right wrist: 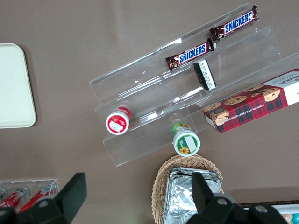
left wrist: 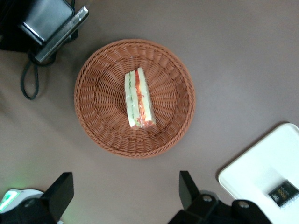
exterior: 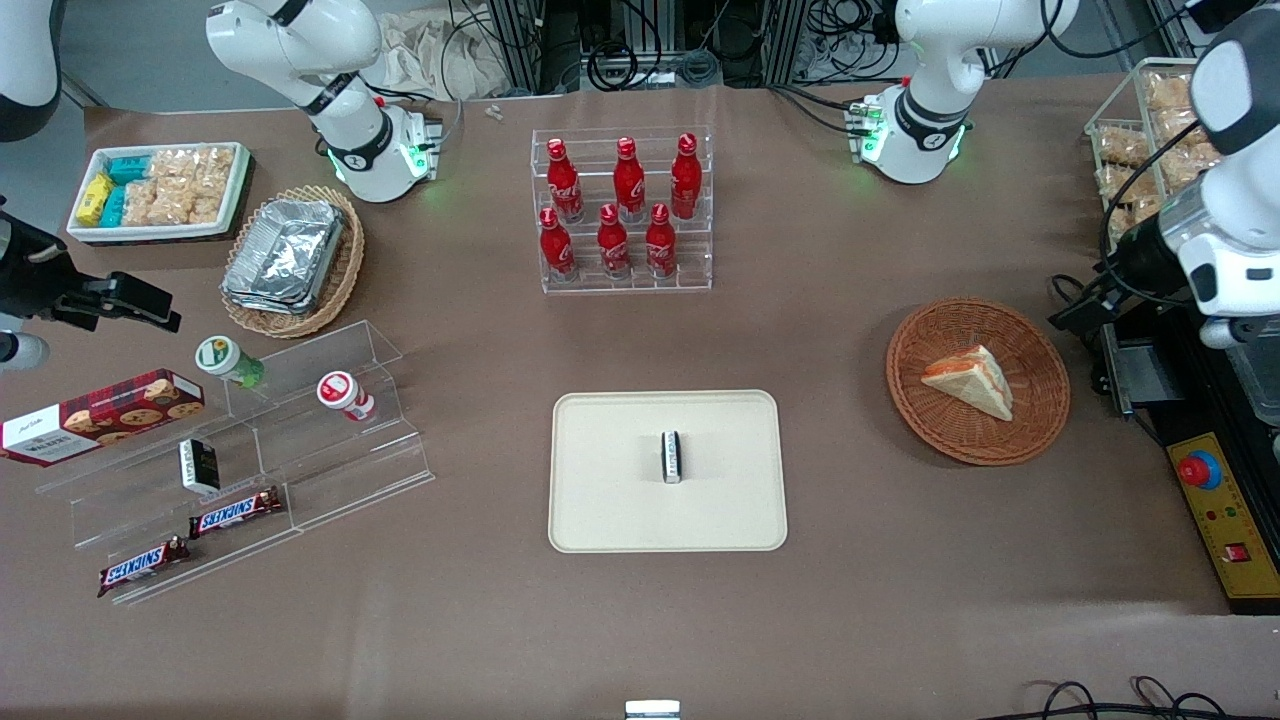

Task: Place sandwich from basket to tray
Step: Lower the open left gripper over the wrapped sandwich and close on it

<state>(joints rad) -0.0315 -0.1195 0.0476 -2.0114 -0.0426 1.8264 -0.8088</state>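
The sandwich gets narrower along its length, so my gripper should next grab the sandwich's flat bread sides, which stand parallel on both sides of the filling [left wrist: 139, 97].
The sandwich [exterior: 970, 381] [left wrist: 138, 99], a pale bread wedge with red and green filling, lies in the round reddish-brown basket [exterior: 1030, 425] [left wrist: 96, 98]. The cream tray [exterior: 610, 500] [left wrist: 261, 168] lies flat toward the parked arm's end from the basket and holds only a small black packet [exterior: 672, 456] [left wrist: 283, 193]. My gripper [exterior: 1078, 312] [left wrist: 125, 191] hangs high above the table beside the basket, at the working arm's end. It is open, with nothing between its black fingers [left wrist: 187, 185], and it touches neither the basket nor the sandwich.
A black and grey device [exterior: 1130, 372] [left wrist: 49, 25] with a cable stands right beside the basket. A clear rack of red bottles [exterior: 622, 212] stands farther from the front camera than the tray. A control box with a red button [exterior: 1222, 520] lies at the table's end.
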